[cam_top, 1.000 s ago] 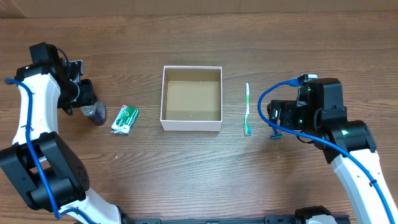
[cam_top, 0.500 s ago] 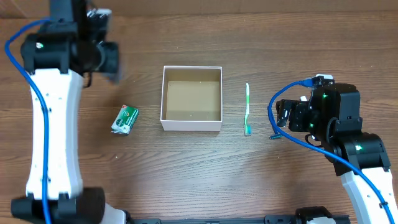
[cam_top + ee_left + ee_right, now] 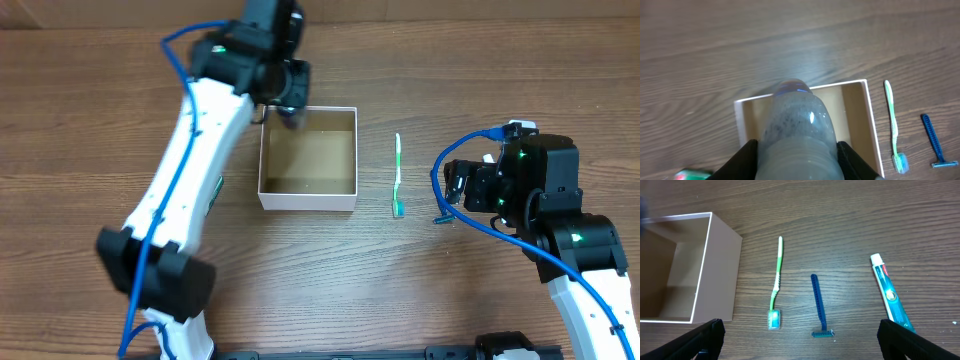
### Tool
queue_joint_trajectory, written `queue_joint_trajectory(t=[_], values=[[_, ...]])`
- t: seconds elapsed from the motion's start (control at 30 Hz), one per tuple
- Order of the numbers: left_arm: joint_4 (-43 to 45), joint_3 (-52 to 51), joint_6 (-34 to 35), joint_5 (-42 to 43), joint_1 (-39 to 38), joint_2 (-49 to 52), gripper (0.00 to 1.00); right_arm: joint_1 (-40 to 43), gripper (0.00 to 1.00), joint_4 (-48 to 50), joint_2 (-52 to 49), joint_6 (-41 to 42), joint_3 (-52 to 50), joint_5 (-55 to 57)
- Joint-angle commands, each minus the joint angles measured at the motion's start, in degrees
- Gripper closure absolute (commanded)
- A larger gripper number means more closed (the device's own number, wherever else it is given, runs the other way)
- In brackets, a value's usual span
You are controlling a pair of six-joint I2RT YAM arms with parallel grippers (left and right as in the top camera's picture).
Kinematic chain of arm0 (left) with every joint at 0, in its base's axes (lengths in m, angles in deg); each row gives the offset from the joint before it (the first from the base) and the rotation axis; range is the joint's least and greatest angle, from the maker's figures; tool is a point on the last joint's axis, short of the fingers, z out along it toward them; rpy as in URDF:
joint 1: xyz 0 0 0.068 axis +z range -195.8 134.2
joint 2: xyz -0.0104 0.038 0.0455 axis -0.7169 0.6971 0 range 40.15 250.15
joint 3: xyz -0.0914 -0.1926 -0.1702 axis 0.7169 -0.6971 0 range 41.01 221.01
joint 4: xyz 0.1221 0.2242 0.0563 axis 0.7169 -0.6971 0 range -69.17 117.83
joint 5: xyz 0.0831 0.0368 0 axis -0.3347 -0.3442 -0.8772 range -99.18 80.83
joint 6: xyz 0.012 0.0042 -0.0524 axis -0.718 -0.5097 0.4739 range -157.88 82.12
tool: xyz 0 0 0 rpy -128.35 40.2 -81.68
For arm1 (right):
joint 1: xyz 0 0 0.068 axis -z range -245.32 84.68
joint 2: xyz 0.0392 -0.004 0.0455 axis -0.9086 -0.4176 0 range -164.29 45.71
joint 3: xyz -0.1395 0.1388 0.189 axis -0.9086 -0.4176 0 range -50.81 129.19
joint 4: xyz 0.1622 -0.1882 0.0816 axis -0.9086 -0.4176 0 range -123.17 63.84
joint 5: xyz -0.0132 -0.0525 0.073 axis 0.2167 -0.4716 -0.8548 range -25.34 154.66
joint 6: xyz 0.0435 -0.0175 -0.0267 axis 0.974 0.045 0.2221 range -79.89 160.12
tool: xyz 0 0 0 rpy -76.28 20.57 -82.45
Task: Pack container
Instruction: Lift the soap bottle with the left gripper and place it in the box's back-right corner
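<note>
The bottle (image 3: 795,117) is still high above the container and too far left for its back-right corner, so I should lower the bottle about 11 cm and move it about 9 cm to the right before my left gripper releases it.
The container (image 3: 308,201) is a square white-walled box with a brown floor at the table's middle; it also shows in the left wrist view (image 3: 871,121) and the right wrist view (image 3: 716,275). My left gripper (image 3: 286,92) is shut on a grey translucent bottle (image 3: 795,117) and holds it above the container's back-left corner. My right gripper (image 3: 810,345) is open and empty, hovering right of the container (image 3: 460,186), above a blue razor (image 3: 818,307).
A green toothbrush (image 3: 398,178) lies just right of the container. The blue razor (image 3: 438,216) lies further right, then a teal toothpaste tube (image 3: 890,296). A green packet (image 3: 690,175) lies left of the container, mostly hidden under my left arm in the overhead view.
My left arm has swung from the far left of the table to over the container's back-left corner, carrying the bottle. The right arm has shifted slightly to the right.
</note>
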Motion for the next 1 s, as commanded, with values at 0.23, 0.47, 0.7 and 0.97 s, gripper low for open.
queue_joint_trajectory(t=[0.23, 0.47, 0.7, 0.97], values=[[3.7, 0.7, 5.5, 0.4, -7.0, 9.5, 0.96, 0.2, 0.0, -0.2, 0.4, 0.6, 1.9, -0.1], [4.0, 0.7, 7.0, 0.5, -8.0, 12.1, 0.96, 0.2, 0.0, -0.2, 0.4, 0.6, 1.9, -0.1], [5.0, 0.7, 7.1, 0.9, -8.2, 12.8, 0.63, 0.2, 0.0, -0.2, 0.4, 0.6, 1.9, -0.1], [5.0, 0.7, 7.1, 2.4, -8.2, 12.8, 0.42, 0.2, 0.0, -0.4, 0.4, 0.6, 1.9, -0.1]])
